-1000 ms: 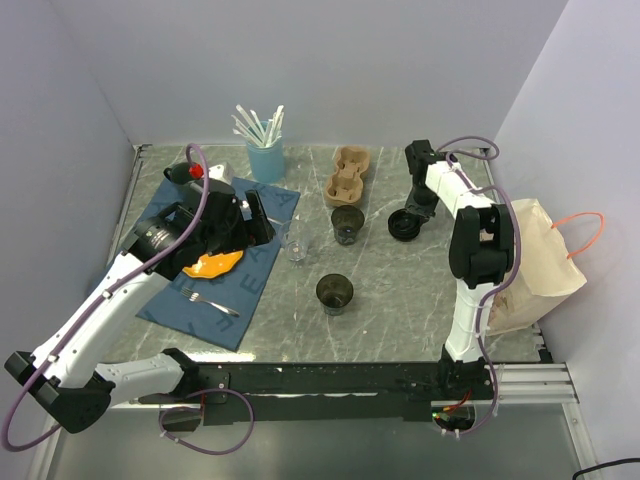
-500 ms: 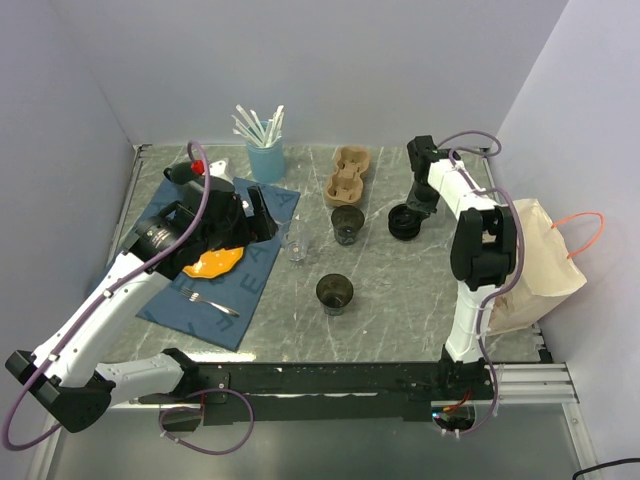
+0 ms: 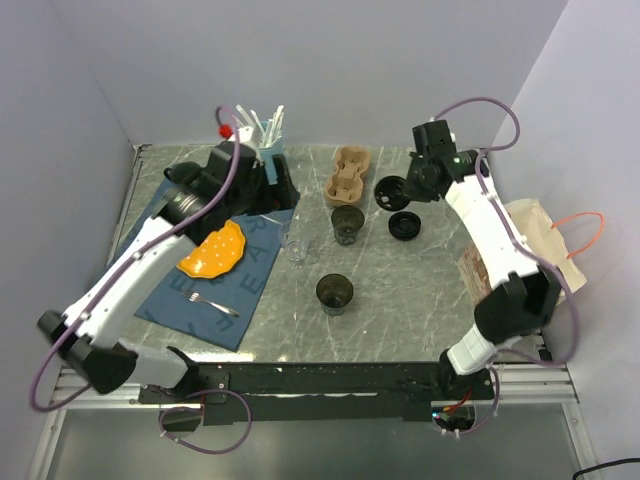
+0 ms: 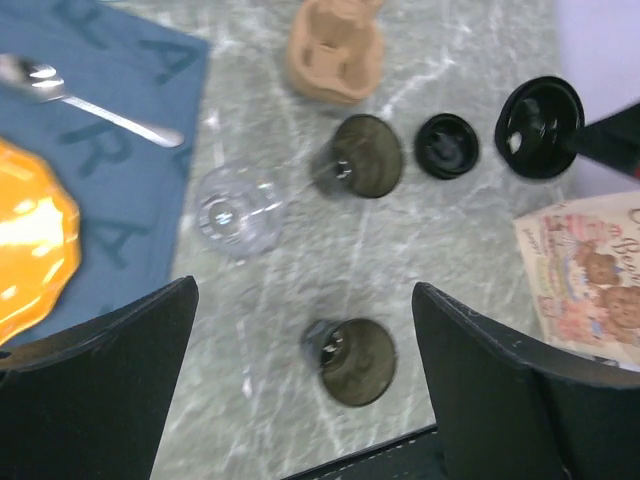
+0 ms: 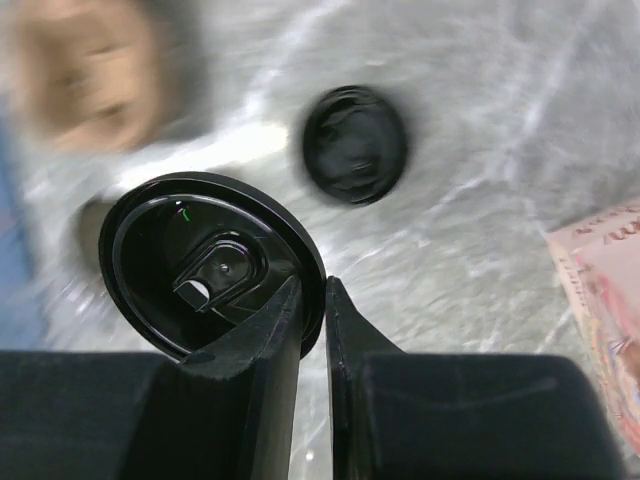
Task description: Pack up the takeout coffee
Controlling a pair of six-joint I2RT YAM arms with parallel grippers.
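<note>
My left gripper grabs the round black lid by its free rim next, away from my right gripper, leaving the lid's outer side open to hand over.
A small black lid lies flat on the marble table, right of the cardboard carrier. Another round black lid is off it. My right gripper is shut on the lid's rim and holds it in the air, up and left of the other lid. In the right wrist view the lid sits between the fingers, with another black lid on the table beyond it. My left gripper is open and empty, high over the table's back left. Its view shows both black lids.
Two smoky, see-through cups and a clear glass stand mid-table. A blue mat carries an orange plate and a fork. A paper bag stands at the right edge. Straws stand at the back.
My right gripper has lifted the lid off another black lid and carried it up and to the left. My left arm has risen and swung toward the back, off the orange plate.
</note>
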